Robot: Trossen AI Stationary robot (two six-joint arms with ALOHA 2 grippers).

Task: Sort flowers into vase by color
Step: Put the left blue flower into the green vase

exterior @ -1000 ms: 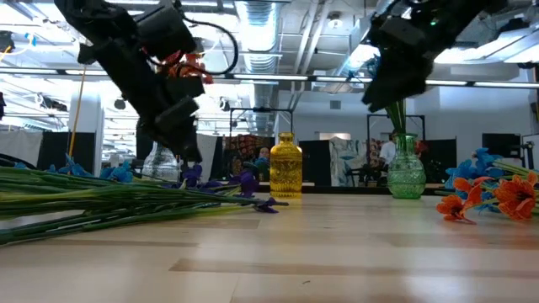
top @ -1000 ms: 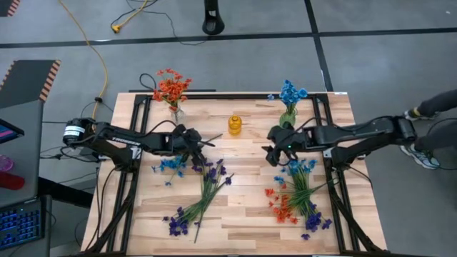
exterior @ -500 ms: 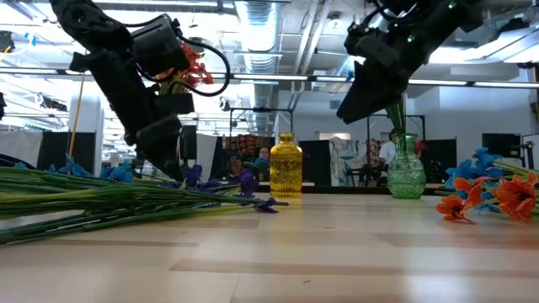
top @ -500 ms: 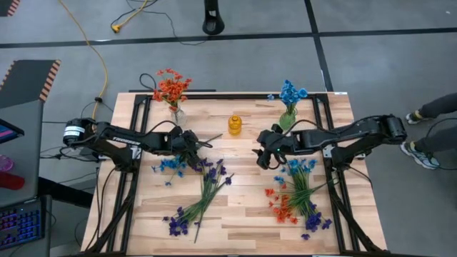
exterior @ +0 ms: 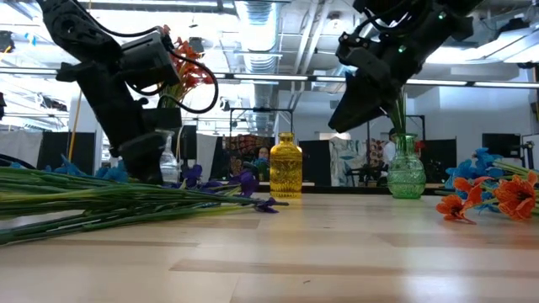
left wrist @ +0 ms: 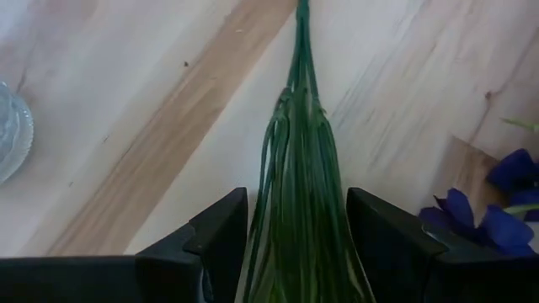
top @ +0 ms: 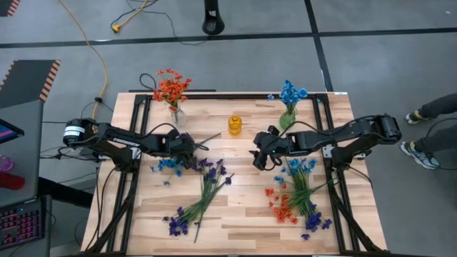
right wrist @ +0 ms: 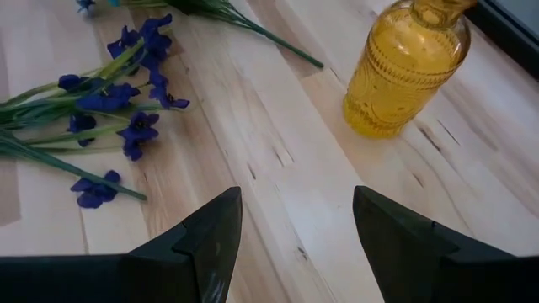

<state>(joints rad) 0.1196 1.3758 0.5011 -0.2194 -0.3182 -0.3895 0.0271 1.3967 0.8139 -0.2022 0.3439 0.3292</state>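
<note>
I should next grab the blue bunch of flowers' bundled green stems with my left gripper, for the green vase with blue flowers.
Loose flowers lie flat on the table in two heaps. The left heap has purple blossoms, blue blossoms and a bundle of green stems. The right heap mixes blue, orange-red and purple. My left gripper is open and low over the left heap's stem ends, one finger on each side of the bundle. My right gripper hangs open above bare table near the yellow vase, holding nothing.
A clear vase with orange-red flowers stands far left. The empty yellow vase is at the far middle, and a green vase with blue flowers is far right. Bare wood lies between the two heaps.
My left gripper has sunk toward the stem bundle and tipped more steeply down, staying open. My right gripper has gone toward the table's left edge and lower, coming nearer the yellow vase but staying to its right, still open. The flowers have not moved.
</note>
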